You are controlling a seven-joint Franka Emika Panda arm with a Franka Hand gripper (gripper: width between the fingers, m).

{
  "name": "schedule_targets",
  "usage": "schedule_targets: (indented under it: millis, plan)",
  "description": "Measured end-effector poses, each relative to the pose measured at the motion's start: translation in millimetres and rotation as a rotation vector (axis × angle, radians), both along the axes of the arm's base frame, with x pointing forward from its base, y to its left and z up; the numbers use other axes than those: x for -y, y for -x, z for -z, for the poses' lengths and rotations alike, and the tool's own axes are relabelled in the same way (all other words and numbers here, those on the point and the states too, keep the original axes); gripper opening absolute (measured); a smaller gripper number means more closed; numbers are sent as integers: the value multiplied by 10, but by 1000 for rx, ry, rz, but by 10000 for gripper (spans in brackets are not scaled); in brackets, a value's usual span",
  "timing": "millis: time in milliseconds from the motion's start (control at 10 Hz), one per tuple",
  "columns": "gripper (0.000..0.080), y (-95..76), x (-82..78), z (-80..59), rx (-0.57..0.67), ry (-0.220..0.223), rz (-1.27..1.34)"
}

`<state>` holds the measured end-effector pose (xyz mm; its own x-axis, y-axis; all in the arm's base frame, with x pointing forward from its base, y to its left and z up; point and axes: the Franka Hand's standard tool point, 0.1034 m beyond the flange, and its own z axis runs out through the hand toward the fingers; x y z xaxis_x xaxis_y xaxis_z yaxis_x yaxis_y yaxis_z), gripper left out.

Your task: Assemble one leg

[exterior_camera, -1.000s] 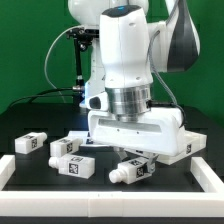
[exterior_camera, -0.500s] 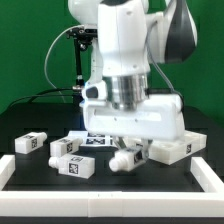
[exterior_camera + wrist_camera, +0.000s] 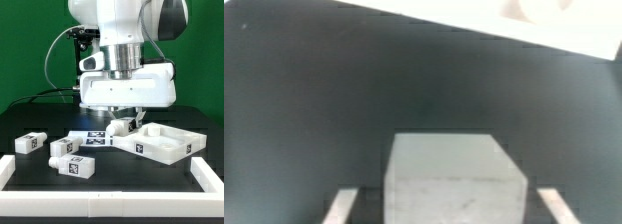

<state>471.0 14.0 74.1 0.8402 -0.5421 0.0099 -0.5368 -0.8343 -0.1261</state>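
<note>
My gripper needs to keep holding the leg, because the leg [image 3: 454,175] between my fingers is still high above the dark table. I should first move it about 13 cm across, toward the other loose legs, and lower it about 7 cm, then let go.
My gripper [image 3: 122,120] hangs above the table and is shut on one leg [image 3: 123,127], a small white block that shows just under the hand. In the wrist view the leg [image 3: 452,170] fills the space between the two fingers [image 3: 342,205], and the dark table lies far below. Three more legs with tag markers lie on the table at the exterior view's left: one [image 3: 32,143] far left, one [image 3: 63,147] beside it, one [image 3: 77,166] nearer the front. The large white tray-shaped part [image 3: 165,148] lies to the exterior view's right of the gripper.
The marker board [image 3: 95,138] lies flat between the loose legs and the tray-shaped part. A white rail [image 3: 100,205] runs along the table's front edge. The tray-shaped part's edge shows in the wrist view [image 3: 535,25].
The arm has risen and the leg has come up off the table with it. The tray-shaped part, partly hidden behind the hand before, now shows more fully.
</note>
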Motion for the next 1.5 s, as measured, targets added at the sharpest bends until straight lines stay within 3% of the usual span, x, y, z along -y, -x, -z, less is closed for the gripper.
schedule_targets:
  millis: [200,400,600,1000,1200,1300,1500]
  plan:
    - [284,27,1,8,-1,4,-33]
    - [284,304,94,-56,2,30,-292]
    - [284,527,319,-86,12,50,-527]
    - [284,532,322,-58,6,47,-509]
    - [284,759,506,139,15,96,-719]
    - [284,850,525,227,10,105,-739]
    - [284,818,518,210,11,102,-740]
